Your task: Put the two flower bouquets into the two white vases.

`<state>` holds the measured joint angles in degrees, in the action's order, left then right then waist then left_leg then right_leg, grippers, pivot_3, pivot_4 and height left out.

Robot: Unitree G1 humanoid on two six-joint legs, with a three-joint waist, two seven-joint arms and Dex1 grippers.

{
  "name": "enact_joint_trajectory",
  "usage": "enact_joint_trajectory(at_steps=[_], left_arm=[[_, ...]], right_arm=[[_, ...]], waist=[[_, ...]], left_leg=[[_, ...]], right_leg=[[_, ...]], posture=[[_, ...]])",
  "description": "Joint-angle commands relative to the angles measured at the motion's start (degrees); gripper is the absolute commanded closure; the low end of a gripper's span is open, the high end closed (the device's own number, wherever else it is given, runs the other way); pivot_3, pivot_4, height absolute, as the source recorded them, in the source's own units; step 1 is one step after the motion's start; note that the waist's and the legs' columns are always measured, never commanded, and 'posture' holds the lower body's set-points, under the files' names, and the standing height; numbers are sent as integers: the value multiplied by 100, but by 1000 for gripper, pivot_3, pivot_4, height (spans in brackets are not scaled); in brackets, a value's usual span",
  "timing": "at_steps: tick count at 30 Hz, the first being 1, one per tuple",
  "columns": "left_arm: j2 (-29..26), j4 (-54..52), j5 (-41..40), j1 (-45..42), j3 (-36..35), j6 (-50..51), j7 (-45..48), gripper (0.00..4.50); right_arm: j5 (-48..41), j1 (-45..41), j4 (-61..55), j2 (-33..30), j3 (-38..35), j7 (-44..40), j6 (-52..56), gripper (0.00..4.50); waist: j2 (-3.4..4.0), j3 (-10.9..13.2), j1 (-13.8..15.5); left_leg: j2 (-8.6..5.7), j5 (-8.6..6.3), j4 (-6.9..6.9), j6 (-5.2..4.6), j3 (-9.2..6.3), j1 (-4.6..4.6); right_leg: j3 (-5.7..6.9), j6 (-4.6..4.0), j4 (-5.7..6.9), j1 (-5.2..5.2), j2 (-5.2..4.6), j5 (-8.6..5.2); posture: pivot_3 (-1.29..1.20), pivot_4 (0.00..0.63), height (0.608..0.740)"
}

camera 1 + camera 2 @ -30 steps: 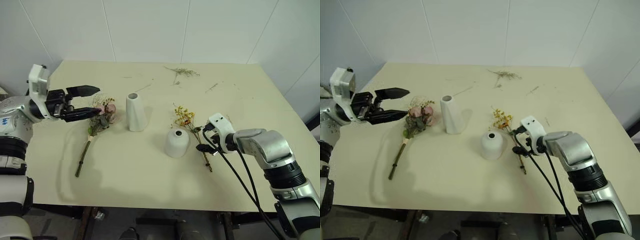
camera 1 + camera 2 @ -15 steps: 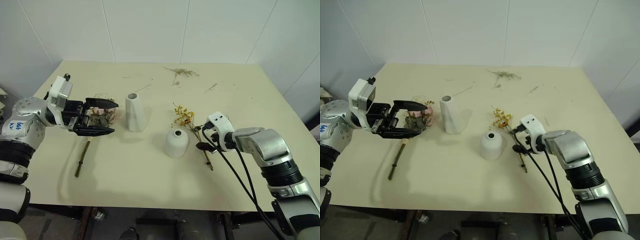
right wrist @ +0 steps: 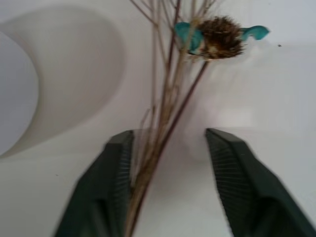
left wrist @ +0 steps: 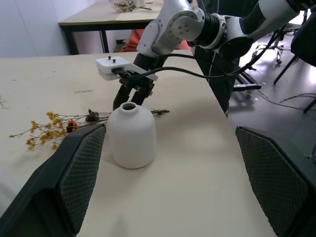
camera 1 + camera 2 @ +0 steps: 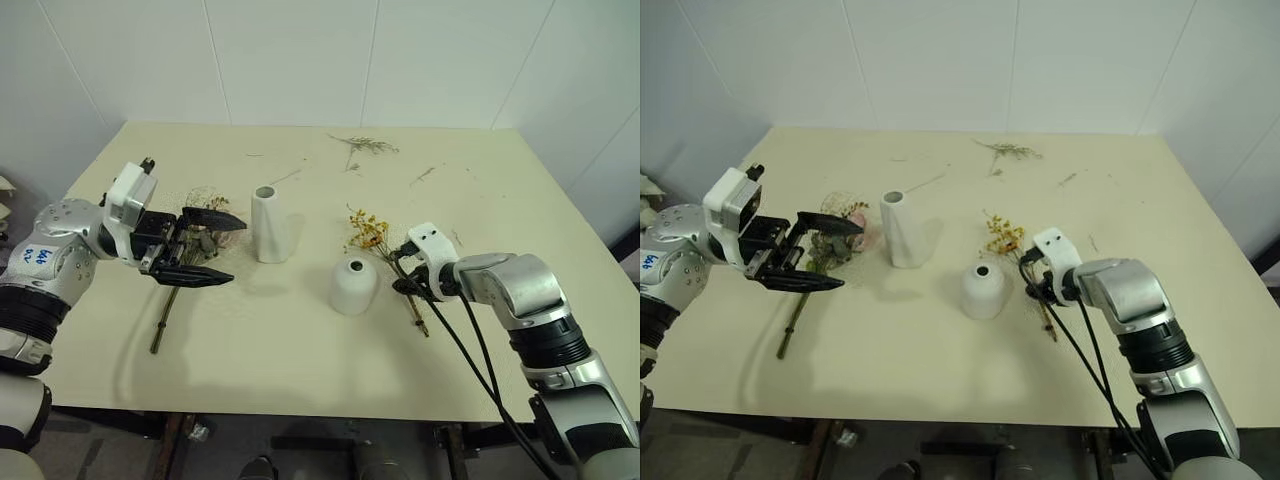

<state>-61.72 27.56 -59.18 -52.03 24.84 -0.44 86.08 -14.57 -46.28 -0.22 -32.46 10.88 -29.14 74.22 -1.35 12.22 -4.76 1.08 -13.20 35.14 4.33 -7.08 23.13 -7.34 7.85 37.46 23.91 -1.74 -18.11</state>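
Observation:
The robot's right gripper should grab the thin brown stems next. The dried blossoms are delicate and spread wide at the top of the yellow bouquet [image 5: 367,232].
The pink rose bouquet [image 5: 207,238] lies on the table [image 5: 300,350], its stem [image 5: 163,318] pointing toward the near edge. My left gripper [image 5: 212,250] hovers open over its blossoms, one finger on each side. To the right of the roses stands the tall white vase [image 5: 270,225], and the short rounded vase [image 5: 353,285] is further right. The yellow bouquet [image 5: 367,232] lies just right of the short vase. My right gripper [image 3: 170,136] is down at its brown stems [image 3: 163,123], fingers apart with the stems between them, against one finger.
Loose dried twigs [image 5: 365,145] lie at the table's far side, with more [image 5: 425,175] toward the far right. A white wall stands behind the table. My right gripper [image 4: 133,94] shows just behind the short vase [image 4: 131,133] in the left wrist view.
My left gripper has swung right and down, from left of the roses to over them. My right gripper's fingers have narrowed around the yellow bouquet's stems.

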Motion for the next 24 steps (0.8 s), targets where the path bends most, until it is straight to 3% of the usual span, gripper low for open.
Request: enact_joint_trajectory(at_steps=[1, 4, 18, 24], left_arm=[[-79, -147, -116, -72, -25, -7, 642, 0], [-36, -125, -71, -108, 0, -19, 642, 0], [49, -91, -45, -26, -64, 22, 642, 0], [-79, -80, -133, 75, -161, 96, 642, 0]], right_arm=[[108, -12, 4, -17, -110, 174, 92, 3542], [149, -19, -6, -31, -158, 232, 63, 4475], [251, -148, -202, 167, -1446, 922, -877, 4475], [154, -288, -309, 583, -2134, 1281, -2123, 4475]], waist=[[0, 0, 1], [0, 0, 2], [1, 0, -15], [1, 1, -11]], left_leg=[[0, 0, 0, 0, 0, 0], [0, 0, 0, 0, 0, 0], [0, -3, -17, -5, 0, 6], [1, -3, -18, -5, 1, 6]], right_leg=[[0, 0, -1, 0, 0, 0], [0, 0, -1, 0, 0, 0], [0, -5, -4, 7, 0, -11], [0, -9, 0, 10, 0, -13]], posture=[[0, 150, 740], [0, 150, 740], [0, 150, 740], [0, 150, 740]])
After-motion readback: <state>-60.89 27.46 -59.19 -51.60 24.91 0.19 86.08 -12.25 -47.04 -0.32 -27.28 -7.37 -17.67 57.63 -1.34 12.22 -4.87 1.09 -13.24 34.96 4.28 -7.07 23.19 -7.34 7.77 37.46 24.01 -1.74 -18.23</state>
